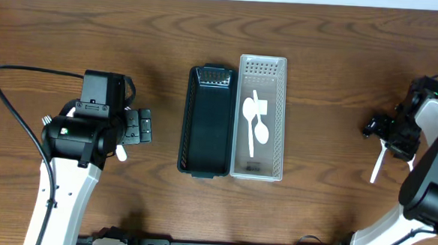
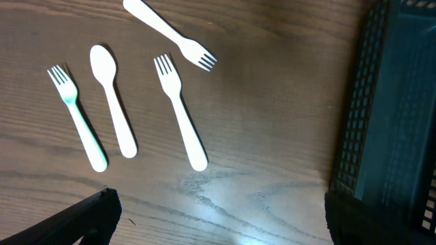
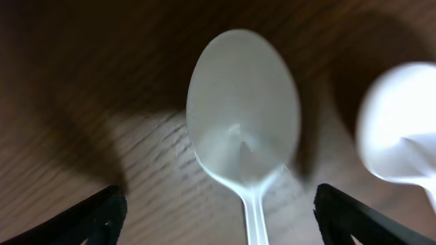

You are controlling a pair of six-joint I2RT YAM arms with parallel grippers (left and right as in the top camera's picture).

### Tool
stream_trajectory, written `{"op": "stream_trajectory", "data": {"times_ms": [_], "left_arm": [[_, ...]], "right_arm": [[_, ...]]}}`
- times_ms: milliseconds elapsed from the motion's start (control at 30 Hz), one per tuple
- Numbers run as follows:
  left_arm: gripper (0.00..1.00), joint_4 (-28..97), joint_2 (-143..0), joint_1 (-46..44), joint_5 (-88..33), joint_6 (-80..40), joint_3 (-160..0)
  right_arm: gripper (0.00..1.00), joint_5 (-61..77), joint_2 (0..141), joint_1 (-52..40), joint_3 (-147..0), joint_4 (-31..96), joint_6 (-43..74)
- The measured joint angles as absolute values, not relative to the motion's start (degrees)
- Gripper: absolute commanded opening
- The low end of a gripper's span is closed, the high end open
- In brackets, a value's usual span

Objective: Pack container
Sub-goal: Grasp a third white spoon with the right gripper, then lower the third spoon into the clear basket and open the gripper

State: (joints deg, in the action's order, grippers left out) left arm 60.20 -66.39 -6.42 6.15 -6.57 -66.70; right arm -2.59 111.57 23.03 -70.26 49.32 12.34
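Observation:
The robot's right gripper is ready to close on the spoon, as both of its fingers reach the wood on either side of the white spoon's neck.
A black basket and a white basket stand side by side mid-table. Two white spoons lie in the white one. My left gripper is open and empty left of the black basket. In the left wrist view three white forks and a white spoon lie on the wood ahead of it. My right gripper is open at the far right, low over the table. A white spoon lies between its fingers, not gripped. Its handle shows in the overhead view.
Another white utensil lies just right of the spoon in the right wrist view, blurred. The left arm's body covers most of the left-hand cutlery from above. A black cable loops at the far left.

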Motion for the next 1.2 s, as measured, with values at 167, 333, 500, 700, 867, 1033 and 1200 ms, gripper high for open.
{"op": "stream_trajectory", "data": {"times_ms": [167, 333, 500, 700, 867, 1033, 1200], "left_arm": [[0.98, 60.2, -66.4, -6.4, 6.2, -6.6, -66.7], [0.98, 60.2, -66.4, -6.4, 6.2, -6.6, -66.7], [0.98, 60.2, -66.4, -6.4, 6.2, -6.6, -66.7], [0.98, 60.2, -66.4, -6.4, 6.2, -6.6, -66.7], [0.98, 60.2, -66.4, -6.4, 6.2, -6.6, -66.7], [0.98, 60.2, -66.4, -6.4, 6.2, -6.6, -66.7], [0.98, 60.2, -66.4, -6.4, 6.2, -6.6, -66.7]], "right_arm": [[0.56, -0.5, 112.2, 23.1, -70.5, 48.6, 11.6], [0.24, -0.3, 112.5, 23.1, -70.8, 48.6, 11.4], [0.01, -0.1, 112.6, 23.1, -70.9, 48.8, 11.7], [0.01, 5.0, 112.6, 22.5, -71.7, 50.9, 11.9], [0.01, 10.4, 109.7, 18.3, -76.3, 55.0, 12.0], [0.03, 13.1, 98.7, 7.8, -84.3, 55.3, 13.1], [0.02, 14.7, 90.4, -5.6, -89.3, 53.0, 16.1]]}}
